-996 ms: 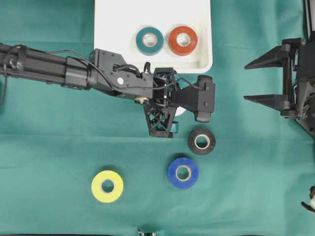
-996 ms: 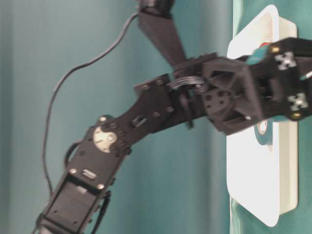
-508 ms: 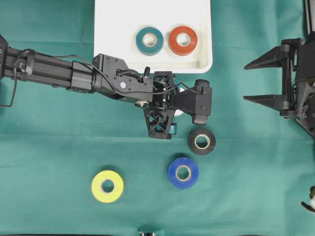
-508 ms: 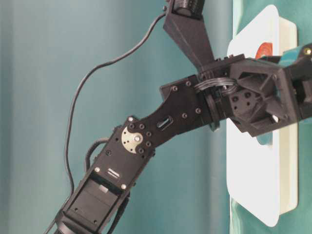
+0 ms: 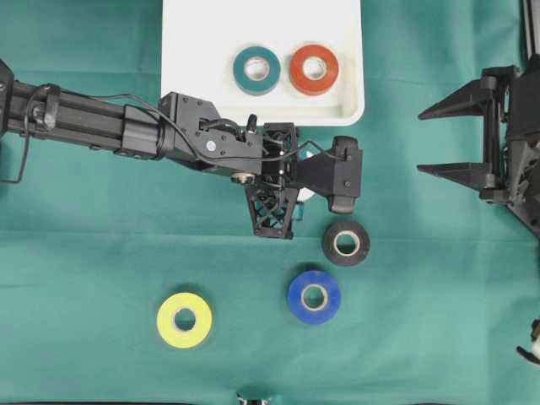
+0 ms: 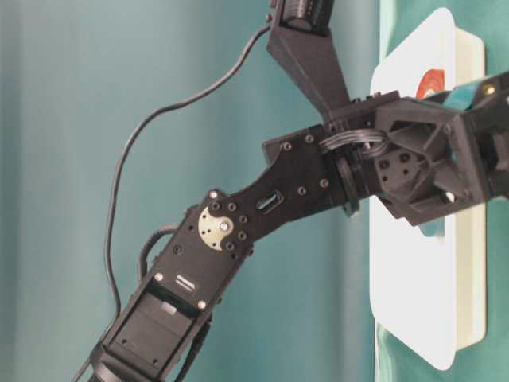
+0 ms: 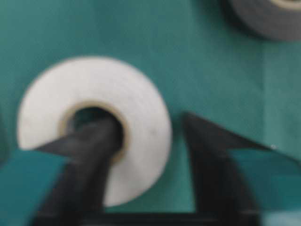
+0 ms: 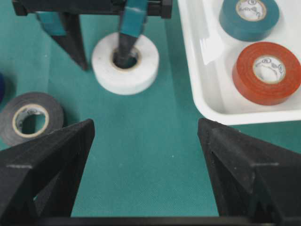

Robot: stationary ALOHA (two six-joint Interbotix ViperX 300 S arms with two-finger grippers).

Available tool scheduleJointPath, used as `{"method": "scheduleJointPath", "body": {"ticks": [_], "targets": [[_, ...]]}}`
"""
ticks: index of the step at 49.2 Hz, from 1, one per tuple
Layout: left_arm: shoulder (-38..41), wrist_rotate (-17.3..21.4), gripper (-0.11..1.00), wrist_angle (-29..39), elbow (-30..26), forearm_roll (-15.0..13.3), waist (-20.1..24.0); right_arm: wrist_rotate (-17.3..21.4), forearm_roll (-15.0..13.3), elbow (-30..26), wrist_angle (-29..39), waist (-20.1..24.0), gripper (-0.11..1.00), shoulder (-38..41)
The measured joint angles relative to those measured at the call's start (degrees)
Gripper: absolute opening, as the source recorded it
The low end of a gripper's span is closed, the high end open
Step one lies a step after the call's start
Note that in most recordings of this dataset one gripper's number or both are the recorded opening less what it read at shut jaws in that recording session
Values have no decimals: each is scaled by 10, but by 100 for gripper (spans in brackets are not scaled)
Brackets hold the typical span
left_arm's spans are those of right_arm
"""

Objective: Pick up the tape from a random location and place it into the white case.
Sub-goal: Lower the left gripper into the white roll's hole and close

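My left gripper grips the white tape roll by its narrow side (image 7: pixel 148 134) beside the roll's open core (image 7: pixel 93 118) next, since the roll is wider than my finger gap.
A white tape roll (image 8: pixel 124 63) lies flat on the green cloth just off the white case (image 8: pixel 197 70). My left gripper (image 8: pixel 103 61) is open and points straight down. One finger sits in the roll's core hole and the other outside its wall. The left wrist view shows the roll (image 7: pixel 141 108) between the fingers of that gripper (image 7: pixel 146 122), with a gap at the outer finger. From overhead the left gripper (image 5: pixel 297 207) hides most of the roll (image 5: pixel 304 194). The case (image 5: pixel 194 51) holds a teal roll (image 5: pixel 256 69) and a red roll (image 5: pixel 314 69). My right gripper (image 5: pixel 422 142) is open and empty at the right.
A black roll (image 5: pixel 346 243), a blue roll (image 5: pixel 314 296) and a yellow roll (image 5: pixel 184 320) lie on the cloth in front of the left gripper. The left arm (image 6: pixel 318 175) stretches in from the left. The black roll (image 8: pixel 30 120) lies close to the white one.
My left gripper has shifted slightly left and settled over the white roll. The right arm and the other rolls have not moved.
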Motion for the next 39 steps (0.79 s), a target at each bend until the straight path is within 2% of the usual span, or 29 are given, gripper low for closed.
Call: {"method": "scheduleJointPath", "body": {"ticks": [3, 26, 39], "targets": [[0, -1, 25, 0, 0, 0, 0, 0, 0, -1, 0, -1, 84, 0], [-1, -1, 25, 3, 0, 0, 1, 0, 0, -1, 0, 0, 84, 2], [-28, -2, 25, 22, 1, 0, 3, 0, 0, 0, 0, 0, 84, 2]]}}
